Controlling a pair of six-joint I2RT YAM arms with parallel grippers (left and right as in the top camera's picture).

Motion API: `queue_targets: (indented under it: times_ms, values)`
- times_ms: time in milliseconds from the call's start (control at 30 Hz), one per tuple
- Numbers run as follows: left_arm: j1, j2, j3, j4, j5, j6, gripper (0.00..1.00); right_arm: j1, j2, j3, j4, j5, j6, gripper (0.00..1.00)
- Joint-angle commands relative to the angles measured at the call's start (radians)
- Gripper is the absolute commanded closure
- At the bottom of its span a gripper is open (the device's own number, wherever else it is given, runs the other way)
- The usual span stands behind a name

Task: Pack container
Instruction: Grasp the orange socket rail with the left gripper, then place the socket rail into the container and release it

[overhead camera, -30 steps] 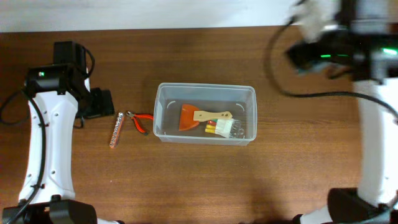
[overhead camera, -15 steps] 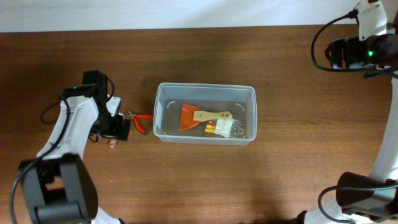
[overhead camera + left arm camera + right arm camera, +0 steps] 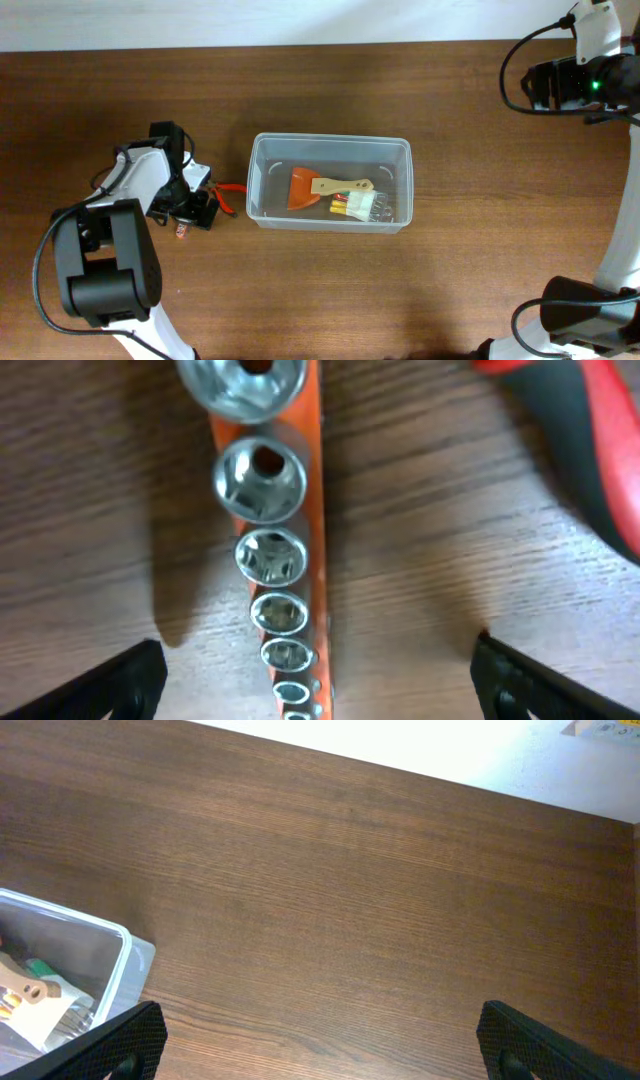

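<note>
My left gripper's fingers nearly meet their shadows in the left wrist view, level with the orange bar's small sockets, so it is now time to close.
The clear plastic container (image 3: 330,145) sits mid-table; it holds an orange scraper with a wooden handle (image 3: 318,187) and a small yellow-and-white item (image 3: 362,206). Its corner shows in the right wrist view (image 3: 95,935). My left gripper (image 3: 192,208) is open, low over an orange rail of metal sockets (image 3: 270,550), its fingers on either side of the rail. Only the rail's end (image 3: 181,232) shows from overhead. Red-handled pliers (image 3: 228,193) lie between the rail and the container, also in the left wrist view (image 3: 590,450). My right gripper (image 3: 540,85) is open and empty at the far right.
The brown wooden table ends at a white strip along the back (image 3: 300,20). The right arm's base (image 3: 590,325) stands at the front right, the left arm's base (image 3: 105,285) at the front left.
My left gripper has come in from the left and lowered over the socket rail, now covering most of it. The right arm swung to the far right corner, then held still.
</note>
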Motion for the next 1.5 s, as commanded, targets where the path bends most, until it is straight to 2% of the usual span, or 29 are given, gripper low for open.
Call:
queue_targets:
  times_ms: [0,133,200,233,400,500,567,733,933,1067,1167,1233,1333,1433,1467]
  values:
    - [0.003,0.080,-0.011,0.009,0.003,0.005,0.01,-0.001,0.006,-0.007,0.003,-0.020,0.007,0.01]
    - [0.003,0.085,-0.011,0.008,0.003,0.005,0.00,-0.001,0.006,-0.007,0.002,-0.020,0.007,0.01]
    - [0.003,0.085,-0.011,0.007,0.003,0.005,0.11,-0.001,0.006,-0.007,0.002,-0.020,0.007,0.01]
    - [0.003,0.085,-0.011,0.006,0.003,0.005,0.22,-0.001,0.006,-0.007,0.002,-0.020,0.007,0.01]
    - [0.003,0.085,-0.011,0.003,0.003,0.005,0.48,-0.001,0.006,-0.007,0.001,-0.020,0.007,0.01]
    - [0.003,0.085,-0.011,0.003,0.003,0.005,0.73,-0.001,0.006,-0.007,-0.001,-0.020,0.007,0.01]
    - [0.003,0.085,-0.011,0.002,0.003,0.005,0.82,-0.001,0.006,-0.007,-0.001,-0.020,0.007,0.01]
    - [0.003,0.085,-0.011,0.000,0.003,-0.006,0.97,-0.001,0.006,-0.007,-0.001,-0.020,0.007,0.01]
    - [0.003,0.085,0.001,-0.008,0.002,-0.055,0.98,-0.001,0.006,-0.007,-0.001,-0.020,0.007,0.01]
    - [0.003,0.084,0.100,-0.075,0.002,-0.114,0.98,-0.001,0.006,-0.007,-0.001,-0.020,0.007,0.01]
    - [0.003,0.076,0.256,-0.177,0.003,-0.157,0.98,-0.001,0.006,-0.007,-0.001,-0.020,0.007,0.01]
    - [0.000,0.074,0.444,-0.283,0.025,-0.218,0.98,-0.001,0.006,-0.007,-0.001,-0.020,0.007,0.02]
    - [-0.021,0.074,0.709,-0.392,0.176,-0.218,0.98,-0.001,0.006,-0.007,-0.001,-0.020,0.007,0.01]
    - [-0.074,0.074,0.901,-0.447,0.240,-0.109,0.98,-0.001,0.006,-0.007,-0.001,-0.020,0.007,0.02]
    - [-0.105,0.074,0.949,-0.468,0.238,-0.039,0.98,-0.001,0.006,-0.007,-0.001,-0.020,0.007,0.01]
